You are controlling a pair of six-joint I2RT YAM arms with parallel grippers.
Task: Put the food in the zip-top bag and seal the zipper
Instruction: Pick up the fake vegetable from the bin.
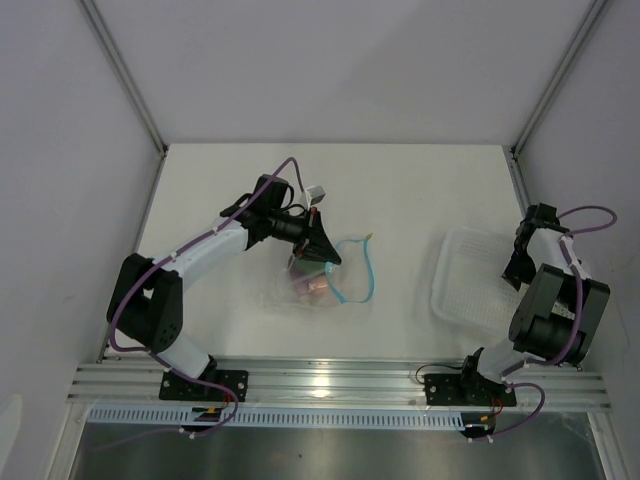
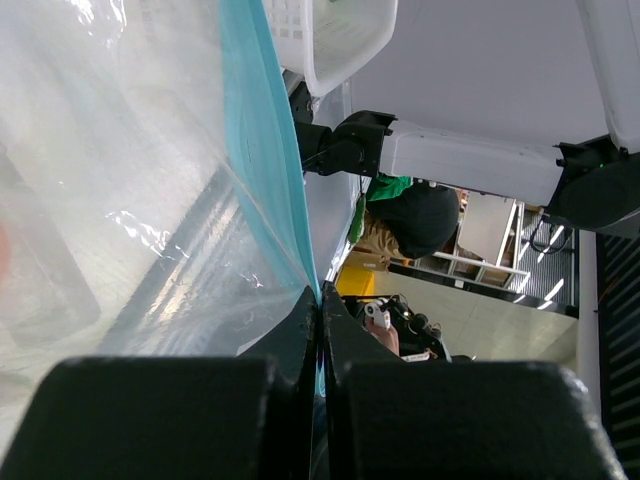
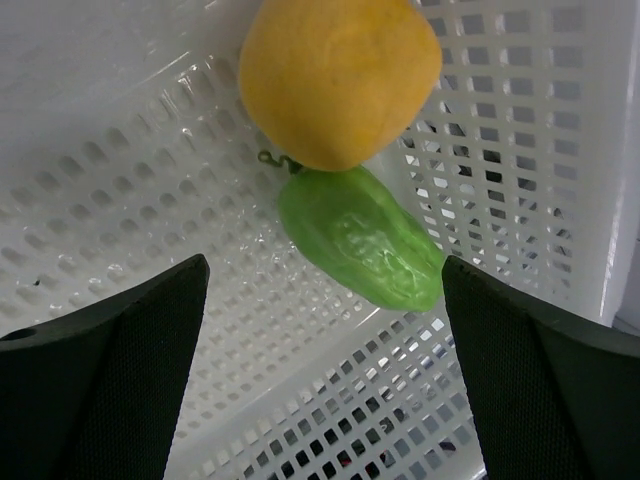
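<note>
The light-green oval's other end should stay free to enter the bag's opening, so my right gripper should next grab the oval near its stem end point(image 3: 326, 208).
The clear zip-top bag point(image 1: 318, 282) lies left of the table's centre, with its light-blue zipper point(image 1: 366, 270) looped open toward the right. A pinkish food piece point(image 1: 315, 290) shows inside the bag. My left gripper point(image 1: 325, 248) is shut on the zipper strip at the bag's mouth. In the left wrist view the zipper point(image 2: 262, 150) runs straight into the closed gripper point(image 2: 320, 300). My right gripper point(image 3: 325, 262) is open and empty, above the yellow-orange food point(image 3: 340, 75) and the plump green vegetable with a curly stem point(image 3: 360, 240) in the white basket point(image 3: 150, 230). A dark-green piece shows inside the bag, by my left gripper.
The white perforated basket point(image 1: 470, 280) sits at the right, with my right gripper point(image 1: 520, 262) over its right side. A white wall rises along each side of the table.
</note>
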